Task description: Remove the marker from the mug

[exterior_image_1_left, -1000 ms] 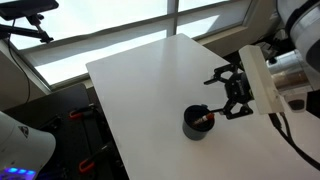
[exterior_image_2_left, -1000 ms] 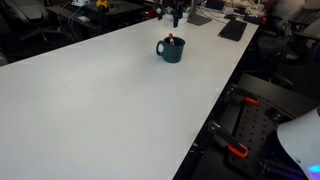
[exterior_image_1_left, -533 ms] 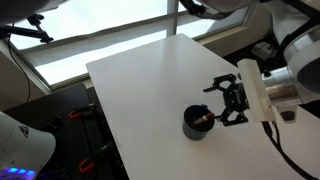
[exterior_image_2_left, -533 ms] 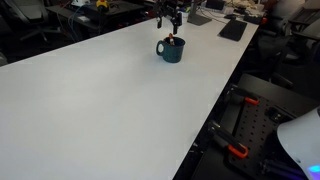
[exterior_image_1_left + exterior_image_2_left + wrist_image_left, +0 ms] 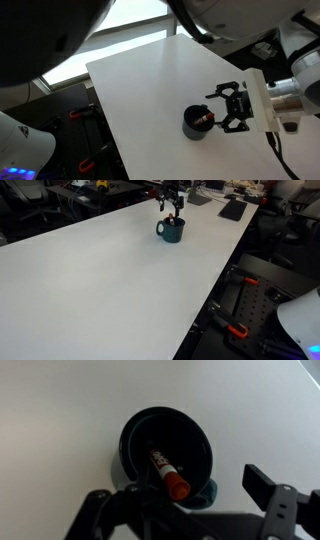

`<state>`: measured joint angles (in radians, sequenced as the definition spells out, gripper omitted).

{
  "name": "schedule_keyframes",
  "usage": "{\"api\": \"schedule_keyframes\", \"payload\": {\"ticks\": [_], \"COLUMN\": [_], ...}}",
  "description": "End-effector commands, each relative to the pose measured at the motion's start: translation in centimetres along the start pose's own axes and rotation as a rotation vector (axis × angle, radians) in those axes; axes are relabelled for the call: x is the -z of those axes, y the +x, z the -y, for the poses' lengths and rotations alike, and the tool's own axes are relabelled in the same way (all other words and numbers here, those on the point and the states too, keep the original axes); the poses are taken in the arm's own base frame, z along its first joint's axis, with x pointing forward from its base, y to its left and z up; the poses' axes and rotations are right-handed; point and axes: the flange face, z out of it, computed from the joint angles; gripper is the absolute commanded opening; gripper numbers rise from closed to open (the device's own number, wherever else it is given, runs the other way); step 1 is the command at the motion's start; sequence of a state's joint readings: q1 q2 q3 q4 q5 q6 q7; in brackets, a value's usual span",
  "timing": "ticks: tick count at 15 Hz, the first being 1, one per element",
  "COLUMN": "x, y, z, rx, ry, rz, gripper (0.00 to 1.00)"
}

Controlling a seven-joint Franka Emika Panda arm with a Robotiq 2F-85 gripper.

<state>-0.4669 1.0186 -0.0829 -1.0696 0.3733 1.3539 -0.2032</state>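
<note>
The gripper is ready to close: the red-orange cap is between both of its fingers and level with them, so it would hold the cap if it closed now.
The dark mug stands on the white table; it also shows in an exterior view and in the wrist view. The marker leans inside the mug, its red-orange cap up at the rim. A bit of red shows at the mug's mouth in both exterior views. My gripper is open and empty, right over the mug's edge, fingers either side of the marker's tip in the wrist view.
The table's edge runs close behind the mug. Dark desks with equipment lie beyond the table. Red-handled tools sit on a black panel beside it.
My gripper has come down and closer to the mug, staying open. The mug and marker have not moved.
</note>
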Motion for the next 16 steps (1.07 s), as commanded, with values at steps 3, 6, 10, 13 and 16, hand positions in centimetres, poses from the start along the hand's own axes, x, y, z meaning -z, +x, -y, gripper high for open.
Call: {"api": "schedule_keyframes", "payload": {"ticks": [3, 6, 10, 13, 16], "x": [0.62, 0.46, 0.26, 0.38, 0.33], "y": [0.43, 0.68, 0.93, 0.84, 0.86], "z": [-0.25, -0.42, -0.66, -0.79, -0.85], "rx": [-0.020, -0.021, -0.020, -0.016, -0.014], "ry": [0.045, 0.051, 0.051, 0.051, 0.047], "rz": [0.020, 0.018, 0.019, 0.021, 0.020], "gripper": [0.53, 0.31, 0.00, 0.03, 0.05]}}
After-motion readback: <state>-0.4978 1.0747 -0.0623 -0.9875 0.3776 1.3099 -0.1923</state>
